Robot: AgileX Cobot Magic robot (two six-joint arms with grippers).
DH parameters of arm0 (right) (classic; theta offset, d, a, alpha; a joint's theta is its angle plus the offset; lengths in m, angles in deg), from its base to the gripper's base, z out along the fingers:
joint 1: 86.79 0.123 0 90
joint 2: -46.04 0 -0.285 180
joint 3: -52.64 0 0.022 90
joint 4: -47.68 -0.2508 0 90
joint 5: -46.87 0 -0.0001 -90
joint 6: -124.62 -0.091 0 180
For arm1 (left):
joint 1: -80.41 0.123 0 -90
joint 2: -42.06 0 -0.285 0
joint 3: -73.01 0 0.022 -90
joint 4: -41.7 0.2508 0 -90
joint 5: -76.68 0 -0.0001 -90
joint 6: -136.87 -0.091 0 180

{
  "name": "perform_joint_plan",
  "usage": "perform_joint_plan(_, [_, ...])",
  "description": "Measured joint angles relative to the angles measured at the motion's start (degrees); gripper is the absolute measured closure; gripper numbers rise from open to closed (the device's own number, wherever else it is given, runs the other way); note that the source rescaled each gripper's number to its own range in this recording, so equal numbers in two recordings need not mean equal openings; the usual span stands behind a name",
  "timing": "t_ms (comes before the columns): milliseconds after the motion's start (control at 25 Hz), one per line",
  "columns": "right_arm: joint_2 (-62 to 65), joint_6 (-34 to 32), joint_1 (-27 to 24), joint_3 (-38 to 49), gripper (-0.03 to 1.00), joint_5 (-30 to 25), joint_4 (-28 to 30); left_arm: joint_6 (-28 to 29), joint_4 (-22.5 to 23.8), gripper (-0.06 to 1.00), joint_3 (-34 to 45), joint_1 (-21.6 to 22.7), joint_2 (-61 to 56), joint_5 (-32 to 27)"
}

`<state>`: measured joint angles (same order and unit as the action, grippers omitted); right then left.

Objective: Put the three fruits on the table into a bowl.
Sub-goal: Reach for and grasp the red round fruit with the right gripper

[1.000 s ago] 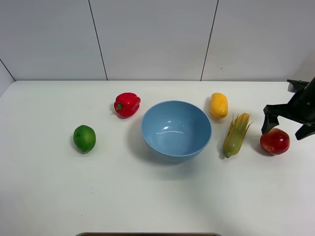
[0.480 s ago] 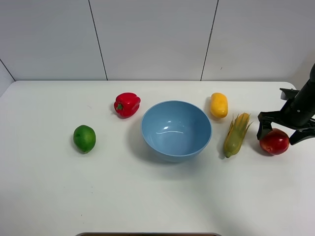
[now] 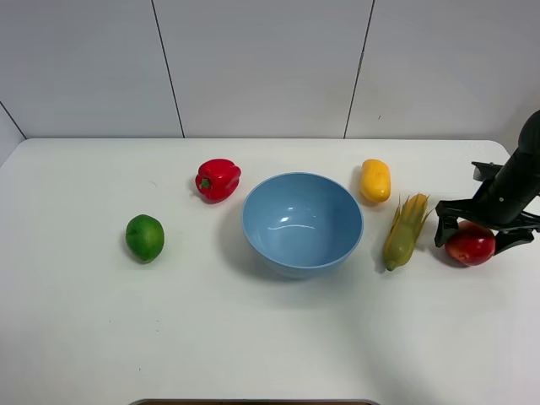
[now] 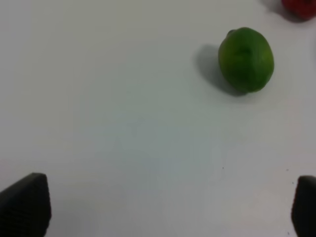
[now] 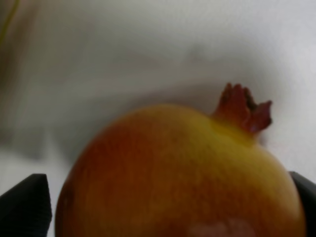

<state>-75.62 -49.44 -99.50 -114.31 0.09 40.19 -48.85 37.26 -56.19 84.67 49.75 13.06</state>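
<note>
My right gripper grabs the red fruit (image 3: 470,246) by its round sides next, to put this fruit into the light-blue bowl.
The round red fruit (image 3: 470,246) lies at the right end of the white table (image 3: 253,337). My right gripper (image 3: 472,242) is lowered over it, open, with one finger on each side. In the right wrist view the fruit (image 5: 182,177) fills the space between the fingertips (image 5: 24,205). The yellow-orange fruit (image 3: 375,180) lies behind the light-blue bowl (image 3: 278,253), to its right. The green fruit (image 3: 145,237) sits well left of the bowl. The left wrist view shows that green fruit (image 4: 246,59) ahead of my open, empty left gripper (image 4: 163,207).
A husked corn ear (image 3: 404,229) lies between the bowl and the red fruit, close to my right gripper's near finger. A red bell pepper (image 3: 218,179) sits behind the bowl on its left. The table's right edge is just beyond the right arm.
My right gripper has come down and slightly left, from above and behind the red fruit to straddling it. Its opening looks the same. Nothing else has moved.
</note>
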Motion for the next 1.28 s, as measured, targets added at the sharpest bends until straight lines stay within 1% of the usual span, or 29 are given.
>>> perform_joint_plan(280, [-1.03, 0.17, 0.0, 0.0, 0.26, 2.59, -0.2, 0.0, 0.0, -0.06, 0.0, 0.0, 0.0, 0.0])
perform_joint_plan(1280, [-2.3, 0.56, 0.0, 0.0, 0.26, 3.45, -0.43, 0.0, 0.0, -0.06, 0.0, 0.0, 0.0, 0.0])
